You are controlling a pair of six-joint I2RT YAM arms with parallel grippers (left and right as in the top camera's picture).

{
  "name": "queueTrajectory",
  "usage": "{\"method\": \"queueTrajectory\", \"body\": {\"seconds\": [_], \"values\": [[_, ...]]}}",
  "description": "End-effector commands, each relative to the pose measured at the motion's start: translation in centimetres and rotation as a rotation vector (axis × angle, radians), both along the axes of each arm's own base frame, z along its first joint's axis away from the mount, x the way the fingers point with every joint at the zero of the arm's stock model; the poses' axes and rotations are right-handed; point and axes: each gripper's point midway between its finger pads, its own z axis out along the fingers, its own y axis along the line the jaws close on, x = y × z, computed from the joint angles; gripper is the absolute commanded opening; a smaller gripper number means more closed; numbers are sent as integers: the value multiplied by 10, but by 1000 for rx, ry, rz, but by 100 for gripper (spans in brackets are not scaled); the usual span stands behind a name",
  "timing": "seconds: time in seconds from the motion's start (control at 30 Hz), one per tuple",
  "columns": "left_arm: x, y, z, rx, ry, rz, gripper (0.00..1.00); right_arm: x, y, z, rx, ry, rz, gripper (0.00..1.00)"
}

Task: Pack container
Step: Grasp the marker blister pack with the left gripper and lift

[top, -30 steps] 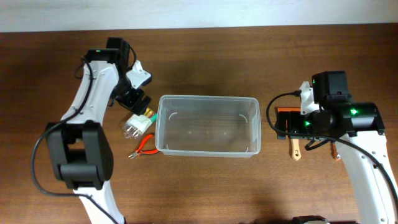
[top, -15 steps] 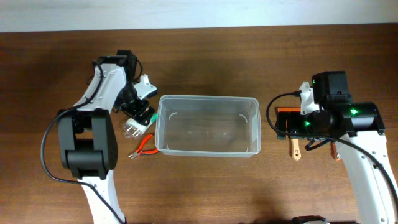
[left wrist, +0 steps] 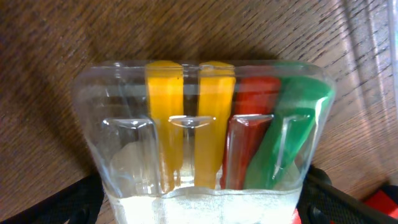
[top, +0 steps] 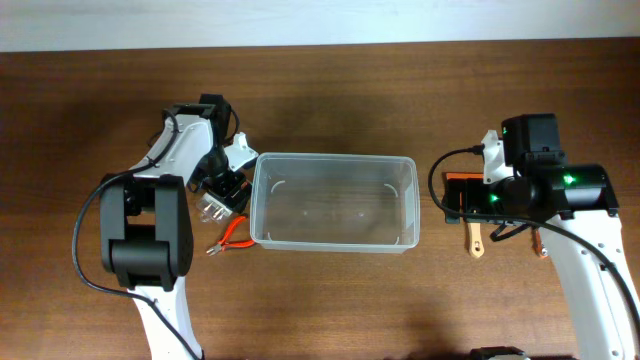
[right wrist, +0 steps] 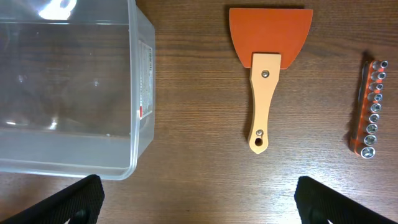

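Note:
My left gripper should close now on the pack's narrower white part, by its sides.
The container [top: 334, 240], a clear lidless bin, stands empty mid-table; its corner shows in the right wrist view [right wrist: 142, 81]. A clear plastic pack [top: 211, 209] holding yellow, red and green tools lies just left of it and fills the left wrist view [left wrist: 199, 143]. My left gripper [top: 222, 190] is low over the pack, open, with one finger on each side of it [left wrist: 202, 211]. My right gripper [top: 492, 197] is open and empty [right wrist: 199, 208], hovering above an orange scraper [right wrist: 264, 93] right of the container.
Red-handled pliers [top: 232, 236] lie by the container's front left corner. An orange strip of sockets [right wrist: 371, 109] lies right of the scraper, and it also shows under the right arm in the overhead view [top: 541, 242]. The table's far edge meets a white wall.
My left arm has swung in and down toward the container, bringing its gripper over and around the clear tool pack. The right arm has not moved.

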Motion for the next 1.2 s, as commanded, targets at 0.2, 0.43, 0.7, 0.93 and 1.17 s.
{"method": "queueTrajectory", "body": {"seconds": [0.2, 0.43, 0.7, 0.93, 1.17], "values": [[-12, -9, -14, -40, 48, 7, 82, 3, -3, 5, -14, -15, 2, 99], [-12, -9, -14, -39, 48, 7, 66, 3, -3, 5, -14, -15, 2, 99], [-12, -9, -14, -39, 49, 7, 53, 3, -3, 5, -14, -16, 3, 99], [-12, -9, -14, -39, 48, 7, 39, 3, -3, 5, -15, -16, 4, 99], [-6, -9, -10, -41, 30, 8, 8, 3, -3, 5, -15, -16, 4, 99]]}}
